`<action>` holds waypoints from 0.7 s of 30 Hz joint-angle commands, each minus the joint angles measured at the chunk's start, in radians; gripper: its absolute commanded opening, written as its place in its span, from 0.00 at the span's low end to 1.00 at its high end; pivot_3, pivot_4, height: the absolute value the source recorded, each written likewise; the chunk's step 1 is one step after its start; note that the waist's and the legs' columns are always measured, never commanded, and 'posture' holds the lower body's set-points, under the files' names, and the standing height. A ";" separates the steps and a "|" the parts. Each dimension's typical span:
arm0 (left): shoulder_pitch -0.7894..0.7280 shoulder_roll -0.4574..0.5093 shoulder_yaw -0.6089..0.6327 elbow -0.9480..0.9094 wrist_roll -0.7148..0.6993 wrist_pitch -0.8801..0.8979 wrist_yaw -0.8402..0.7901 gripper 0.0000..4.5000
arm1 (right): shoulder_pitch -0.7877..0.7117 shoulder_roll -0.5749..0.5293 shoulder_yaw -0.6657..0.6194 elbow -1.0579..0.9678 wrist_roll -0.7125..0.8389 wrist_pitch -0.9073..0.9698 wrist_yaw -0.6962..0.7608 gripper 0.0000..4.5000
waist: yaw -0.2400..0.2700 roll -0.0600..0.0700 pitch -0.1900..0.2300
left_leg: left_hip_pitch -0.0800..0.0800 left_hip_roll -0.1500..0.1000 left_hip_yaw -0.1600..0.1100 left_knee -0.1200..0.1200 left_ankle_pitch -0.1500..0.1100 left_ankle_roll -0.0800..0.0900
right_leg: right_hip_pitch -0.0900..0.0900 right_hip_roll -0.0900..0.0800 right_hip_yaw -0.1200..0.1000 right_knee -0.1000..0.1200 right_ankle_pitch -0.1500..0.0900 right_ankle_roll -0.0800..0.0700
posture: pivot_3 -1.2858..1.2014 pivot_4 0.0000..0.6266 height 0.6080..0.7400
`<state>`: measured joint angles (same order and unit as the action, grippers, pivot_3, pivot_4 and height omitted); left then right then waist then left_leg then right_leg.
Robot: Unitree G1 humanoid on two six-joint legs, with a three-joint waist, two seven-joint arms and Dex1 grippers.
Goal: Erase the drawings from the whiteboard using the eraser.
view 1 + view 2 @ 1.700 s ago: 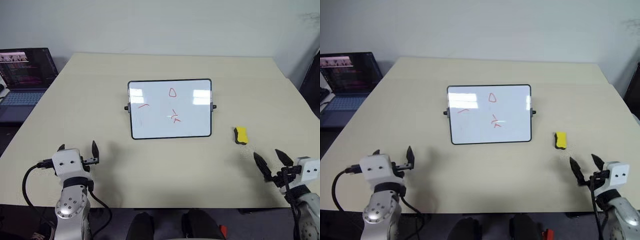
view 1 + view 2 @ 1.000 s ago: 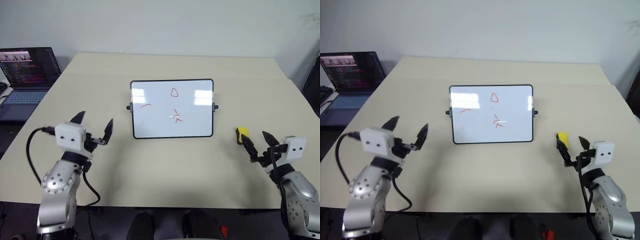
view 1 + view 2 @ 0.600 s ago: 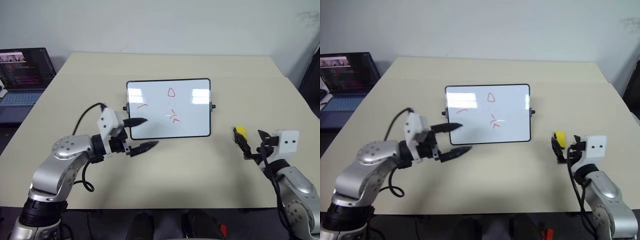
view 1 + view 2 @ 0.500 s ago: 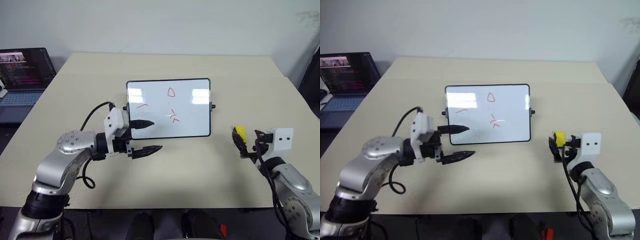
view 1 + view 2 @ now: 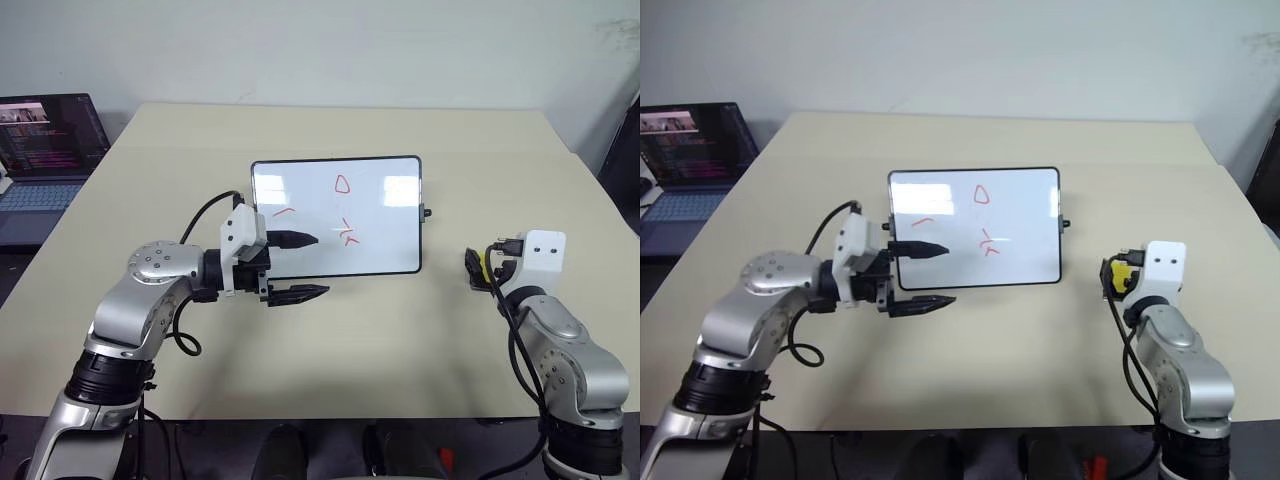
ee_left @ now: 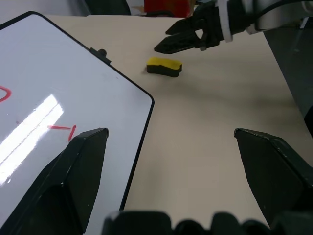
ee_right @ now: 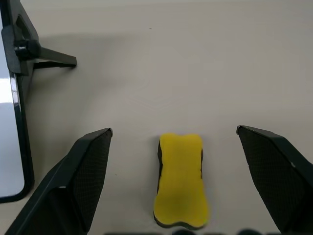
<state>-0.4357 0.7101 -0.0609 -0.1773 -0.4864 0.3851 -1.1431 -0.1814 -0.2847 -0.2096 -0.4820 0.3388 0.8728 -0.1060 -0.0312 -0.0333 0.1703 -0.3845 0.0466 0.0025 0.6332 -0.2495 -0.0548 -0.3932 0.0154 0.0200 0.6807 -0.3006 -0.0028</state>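
Observation:
The yellow eraser [image 5: 487, 265] [image 7: 181, 178] is below my fingertips, and the table shows beside it. My right gripper needs to go down to the eraser first and then close on the eraser.
The whiteboard [image 5: 385, 240] stands tilted at mid table, with the red drawings on it: a loop [image 5: 342, 184], a curved stroke [image 5: 285, 211] and crossed squiggles [image 5: 348, 235]. My left gripper [image 5: 322, 265] is open and points right, just in front of the board's lower left part, with one finger over the board face. The yellow eraser [image 7: 181, 178] lies flat on the table to the right of the board. My right gripper [image 7: 174, 130] is open, with one finger on either side of the eraser and a gap to each. The left wrist view shows the eraser [image 6: 164, 66] below the right gripper [image 6: 181, 41].
An open laptop [image 5: 45, 140] sits off the table's far left. The board's stand leg and side knob [image 7: 44, 59] lie left of the eraser. The beige table [image 5: 400, 330] has bare room in front of the board and behind it.
Both arms rose from the table's near edge. The left gripper swung right to the board's lower left. The right gripper moved forward until its fingers flank the eraser.

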 commanded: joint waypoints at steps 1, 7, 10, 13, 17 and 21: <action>-0.005 -0.001 0.007 -0.045 -0.004 -0.006 -0.001 1.00 | -0.025 0.002 0.015 0.035 -0.023 -0.011 0.020 0.99 | 0.000 0.000 0.000 | 0.000 0.000 0.000 0.000 0.000 0.000 | 0.000 0.000 0.000 0.000 0.000 0.000 | 0.52 0.24 1.00; 0.007 -0.001 0.011 -0.054 -0.001 -0.006 0.006 1.00 | -0.039 0.004 0.016 0.104 -0.048 -0.040 0.050 0.99 | 0.000 0.000 0.000 | -0.001 0.000 0.000 0.000 0.000 0.000 | -0.001 0.000 0.001 0.000 0.000 0.000 | 0.52 0.24 1.00; 0.012 0.001 0.016 -0.050 0.004 -0.010 0.012 1.00 | -0.052 0.000 0.016 0.140 -0.062 -0.058 0.068 0.99 | 0.000 0.000 0.000 | -0.002 0.000 0.000 0.000 0.000 0.000 | -0.002 0.000 0.001 0.000 0.000 0.000 | 0.52 0.24 1.00; 0.014 0.001 0.018 -0.051 0.003 -0.010 0.017 1.00 | -0.068 -0.006 0.008 0.177 -0.071 -0.074 0.082 0.99 | 0.000 0.000 0.000 | -0.002 0.000 0.000 0.000 0.000 0.000 | -0.002 0.000 0.000 0.000 0.000 0.000 | 0.52 0.24 1.00; 0.016 0.004 0.020 -0.049 0.005 -0.011 0.024 1.00 | -0.086 -0.008 -0.003 0.220 -0.079 -0.094 0.096 0.99 | 0.000 0.000 0.000 | -0.002 0.000 0.000 0.000 0.000 0.000 | -0.002 0.000 0.001 0.000 0.000 0.000 | 0.52 0.24 1.00; 0.031 0.008 0.027 -0.058 0.002 -0.004 0.033 1.00 | -0.108 -0.004 -0.021 0.269 -0.080 -0.110 0.103 0.99 | 0.000 0.000 0.000 | -0.002 0.000 0.000 0.000 0.000 0.000 | -0.002 0.000 0.000 0.000 0.000 0.000 | 0.52 0.24 1.00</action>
<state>-0.4057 0.7109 -0.0599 -0.1992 -0.4821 0.3854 -1.1184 -0.2710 -0.2822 -0.2062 -0.2073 0.2610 0.7881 -0.0081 -0.0316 -0.0333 0.1703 -0.3864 0.0469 0.0030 0.6330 -0.2496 -0.0547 -0.3952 0.0152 0.0205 0.6809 -0.3005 -0.0030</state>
